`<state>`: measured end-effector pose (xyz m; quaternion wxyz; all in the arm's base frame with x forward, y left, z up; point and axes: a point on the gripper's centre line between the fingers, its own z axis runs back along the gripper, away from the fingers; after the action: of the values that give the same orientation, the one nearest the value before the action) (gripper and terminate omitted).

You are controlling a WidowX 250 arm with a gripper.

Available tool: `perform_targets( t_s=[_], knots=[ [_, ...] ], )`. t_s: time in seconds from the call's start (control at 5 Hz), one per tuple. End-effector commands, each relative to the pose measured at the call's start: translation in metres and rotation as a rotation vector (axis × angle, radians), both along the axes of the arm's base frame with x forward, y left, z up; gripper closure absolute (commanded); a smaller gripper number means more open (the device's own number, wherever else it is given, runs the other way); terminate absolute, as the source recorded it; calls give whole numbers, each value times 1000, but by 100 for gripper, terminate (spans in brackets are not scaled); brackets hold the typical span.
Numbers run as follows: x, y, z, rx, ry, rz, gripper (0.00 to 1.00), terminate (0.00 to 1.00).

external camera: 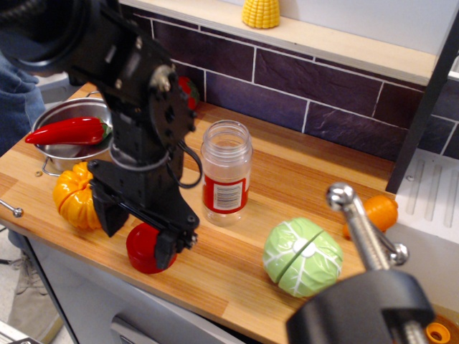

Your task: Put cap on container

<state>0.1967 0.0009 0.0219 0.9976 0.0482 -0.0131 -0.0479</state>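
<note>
Next, my gripper grips the red cap by its round side [142, 258] to close the opening of the clear jar [226, 134].
The red cap [142, 251] lies flat on the wooden counter near its front edge. My black gripper [136, 235] has come down over it, jaws open, one finger [109, 213] to the left of the cap and one finger [164, 249] at its right side. The gripper hides part of the cap's top. The container [226, 174], a clear jar with a red and white barcode label, stands upright with its mouth open, just right of the gripper and behind the cap.
A steel pot [63, 122] holding a red chili [68, 131] stands at the left, an orange pumpkin toy [74, 199] beside the gripper. A green cabbage toy [303, 256] lies to the right, an orange toy [382, 210] beyond. A metal knobbed rod [362, 228] stands in the foreground.
</note>
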Motion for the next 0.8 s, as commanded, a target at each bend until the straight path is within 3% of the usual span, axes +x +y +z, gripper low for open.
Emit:
perform_targets(
  t_s=[0.0,0.2,0.4,0.6],
  knots=[
    [5,2,-19,12,-72,-13,0,0],
    [6,-4,-34,44,-90,4,0,0],
    [12,-7,-30,37,-91,19,100,0],
    [10,-6,10,-14,-43,0,100,0]
  ],
)
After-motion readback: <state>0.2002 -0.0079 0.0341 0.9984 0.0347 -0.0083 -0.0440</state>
